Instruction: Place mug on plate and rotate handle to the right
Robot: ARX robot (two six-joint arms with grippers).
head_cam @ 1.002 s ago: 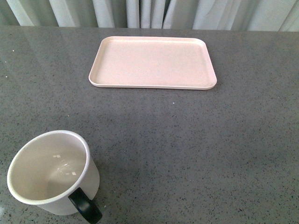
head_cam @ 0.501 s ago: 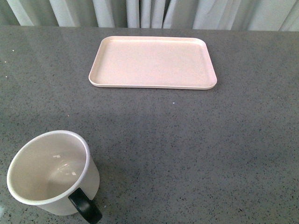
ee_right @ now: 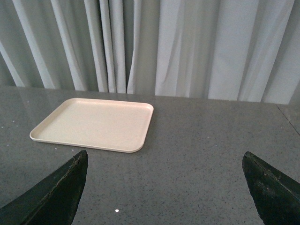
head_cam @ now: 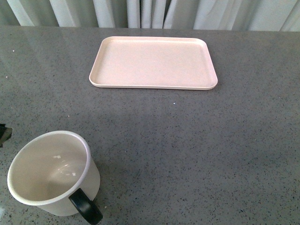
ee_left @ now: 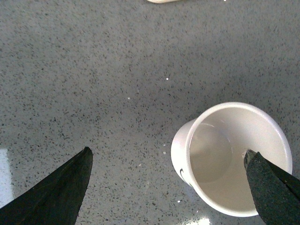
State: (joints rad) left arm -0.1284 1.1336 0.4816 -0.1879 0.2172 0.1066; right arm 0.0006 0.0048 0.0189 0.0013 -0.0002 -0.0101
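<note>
My left gripper takes the mug by its rim [head_cam: 27, 144] next, keeping the mug's black handle [head_cam: 86, 206] free for rotating.
The white mug [head_cam: 49, 176] stands upright on the grey table at the front left, its cream inside showing. Its black handle [head_cam: 86, 207] points toward the front. The pale pink plate [head_cam: 153, 63] lies empty at the back centre. A dark tip of my left gripper [head_cam: 3, 133] shows at the left edge, beside the mug. In the left wrist view my left gripper [ee_left: 166, 187] is open above the table, and the mug [ee_left: 232, 157] sits by one finger [ee_left: 274, 192]. My right gripper [ee_right: 164, 187] is open and empty, with the plate [ee_right: 93, 124] far ahead of it.
The grey speckled table [head_cam: 197, 150] runs between the mug and the plate. Pale curtains [ee_right: 187, 47] hang behind the table's far edge. A sliver of the plate's rim [ee_left: 161, 1] shows at the edge of the left wrist view.
A dark tip of my left gripper has come into the front view at the left edge. The mug and the plate have not moved.
</note>
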